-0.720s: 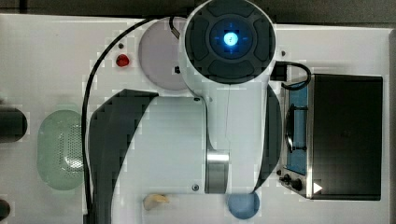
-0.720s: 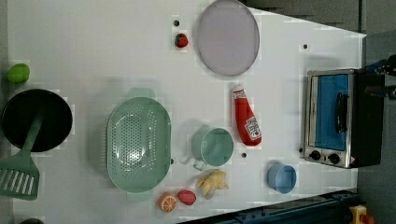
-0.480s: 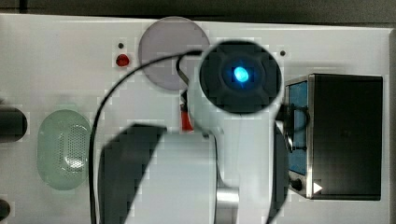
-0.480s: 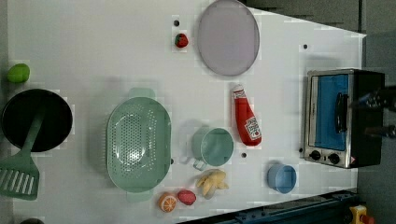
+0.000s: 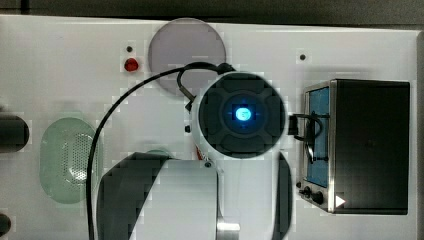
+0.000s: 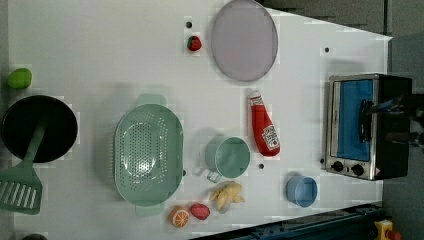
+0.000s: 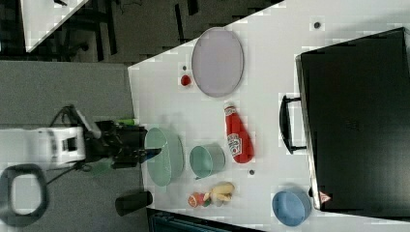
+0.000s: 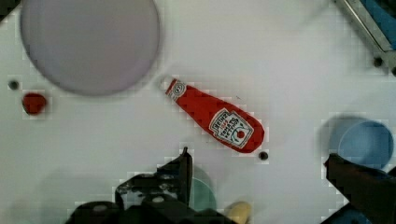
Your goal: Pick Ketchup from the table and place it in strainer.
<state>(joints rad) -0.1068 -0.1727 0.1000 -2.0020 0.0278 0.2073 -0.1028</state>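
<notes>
My gripper grabs the Ketchup by its wide labelled body [image 6: 268, 138] next, to place it in the strainer [image 6: 147, 155].
The Ketchup [image 8: 215, 119], a red squeeze bottle, lies flat on the white table with its white cap toward the grey plate. My gripper [image 8: 257, 157] hangs above the table, open wide, and the bottle lies well below its fingertips without touching them. The left view has the Ketchup [image 6: 263, 131] between the toaster oven and the teal dish. The pale mint strainer [image 6: 147, 155] stands with nothing in it, at the left view's left of that dish. In the right view the gripper [image 7: 145, 151] overlaps the strainer [image 7: 164, 155], and the Ketchup [image 7: 238, 135] lies apart. My arm hides the bottle in the top view.
A grey plate [image 6: 244, 39] and a small red piece [image 6: 194, 43] lie near the bottle's cap. A teal dish [image 6: 231, 157], a blue bowl [image 6: 301, 191], a toaster oven [image 6: 362, 125], fruit pieces [image 6: 200, 212] and a black pan [image 6: 37, 127] with a green spatula stand around.
In the top view my arm's wrist has moved down from over the grey plate to the table's middle, over the bottle's place. The Ketchup and strainer have not moved.
</notes>
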